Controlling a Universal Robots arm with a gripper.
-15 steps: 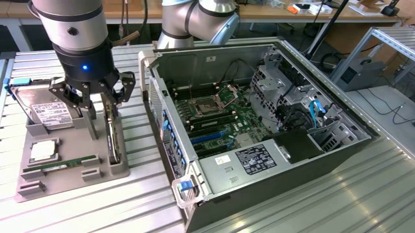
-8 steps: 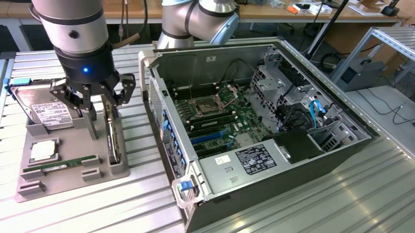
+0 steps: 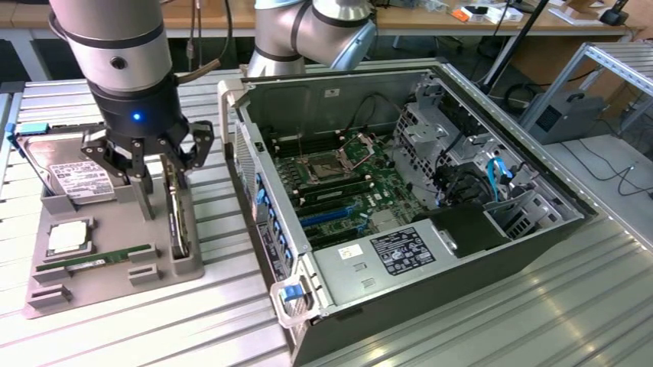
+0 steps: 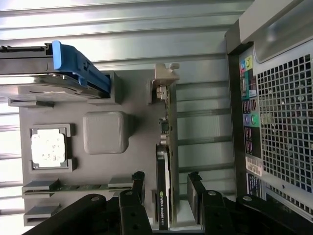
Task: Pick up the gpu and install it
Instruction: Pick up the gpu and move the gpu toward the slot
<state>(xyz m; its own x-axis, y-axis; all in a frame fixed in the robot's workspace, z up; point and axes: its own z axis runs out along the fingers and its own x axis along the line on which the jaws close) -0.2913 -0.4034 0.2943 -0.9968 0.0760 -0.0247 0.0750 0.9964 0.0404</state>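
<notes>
I am not ready to close yet, as my fingers stop above the GPU's top edge (image 4: 163, 196), high over the grey tray, so I need to lower my gripper first.
The gpu (image 3: 182, 225) stands on edge in a slot of the grey holder tray (image 3: 112, 229) at the exterior view's left. It is a thin dark card (image 4: 163, 166) with a silvery bracket (image 4: 164, 81) at one end. My gripper (image 3: 165, 191) hangs directly over it, open. In the wrist view the gripper (image 4: 166, 188) has one black finger (image 4: 137, 185) on each side of the card, with a gap between each finger and the card. Nothing is held. The open computer case (image 3: 408, 191) lies to the exterior view's right with its motherboard (image 3: 337, 183) exposed.
The tray also holds a hard drive with a white label (image 3: 76, 177), a processor chip (image 3: 66, 238) and a green memory stick (image 3: 97, 260). The case's rear wall (image 4: 274, 98) stands close beside the tray. A ribbed metal table (image 3: 510, 306) carries everything.
</notes>
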